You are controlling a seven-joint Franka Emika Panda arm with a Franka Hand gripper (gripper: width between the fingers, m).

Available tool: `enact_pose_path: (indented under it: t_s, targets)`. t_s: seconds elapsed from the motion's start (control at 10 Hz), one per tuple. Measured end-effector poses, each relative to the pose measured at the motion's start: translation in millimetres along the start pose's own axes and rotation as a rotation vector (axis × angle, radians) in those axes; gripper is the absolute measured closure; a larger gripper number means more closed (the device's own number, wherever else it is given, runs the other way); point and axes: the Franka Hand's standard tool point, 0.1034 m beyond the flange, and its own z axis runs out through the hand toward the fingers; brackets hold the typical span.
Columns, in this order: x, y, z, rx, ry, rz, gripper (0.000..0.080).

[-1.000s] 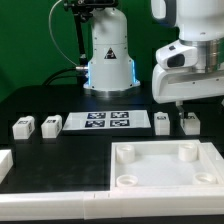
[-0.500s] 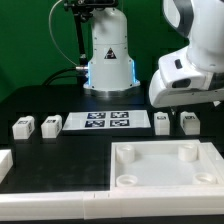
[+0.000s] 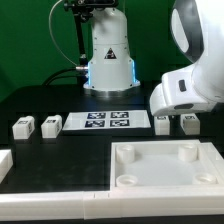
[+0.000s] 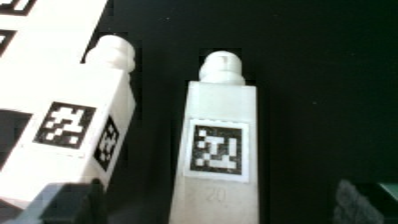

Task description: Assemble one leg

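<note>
My gripper grabs the white leg by its tagged body (image 3: 190, 124) (image 4: 217, 150) next, to fit the leg's round knob end into the tray's socket.
Four small white legs with marker tags lie on the black table: two at the exterior view's left (image 3: 22, 128) (image 3: 51, 126) and two at its right (image 3: 162, 122) (image 3: 188, 122). The arm's white hand (image 3: 186, 90) hangs low over the right pair and hides its fingers there. In the wrist view my gripper (image 4: 222, 205) is open and holds nothing. One dark finger (image 4: 71, 205) and the other (image 4: 368, 198) stand either side of one leg (image 4: 222, 130). The neighbouring leg (image 4: 80, 115) lies outside the fingers.
The large white tray-like piece with round corner sockets (image 3: 165, 152) lies in front of the legs. The marker board (image 3: 108, 121) lies between the two pairs of legs. The robot's base (image 3: 108, 55) stands behind. A white part (image 3: 4, 162) sits at the left edge.
The arm has come down over the right pair of legs; its hand now sits lower and hides more of them. The legs have not moved.
</note>
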Motion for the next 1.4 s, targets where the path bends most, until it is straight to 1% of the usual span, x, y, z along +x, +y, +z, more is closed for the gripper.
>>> enact_pose_path:
  t_s: [0.1,0.4,0.5,0.7,0.9,1.3,1.4]
  targets:
    - [3.1,-1.0,4.8,0.013,0.001,0.017,0.0151]
    - [7.7,-1.5,27.5,0.016,-0.001,0.032,0.0151]
    - [7.8,-4.0,30.4,0.012,-0.006,0.043,0.0151]
    - [7.8,-3.9,30.4,0.012,-0.006,0.038,0.0162]
    - [7.7,-4.0,30.4,0.012,-0.007,0.038,0.0506]
    - [7.7,-4.0,30.5,0.012,-0.007,0.038,0.0509]
    - [6.7,-1.5,25.1,0.013,-0.011,0.025,0.0509]
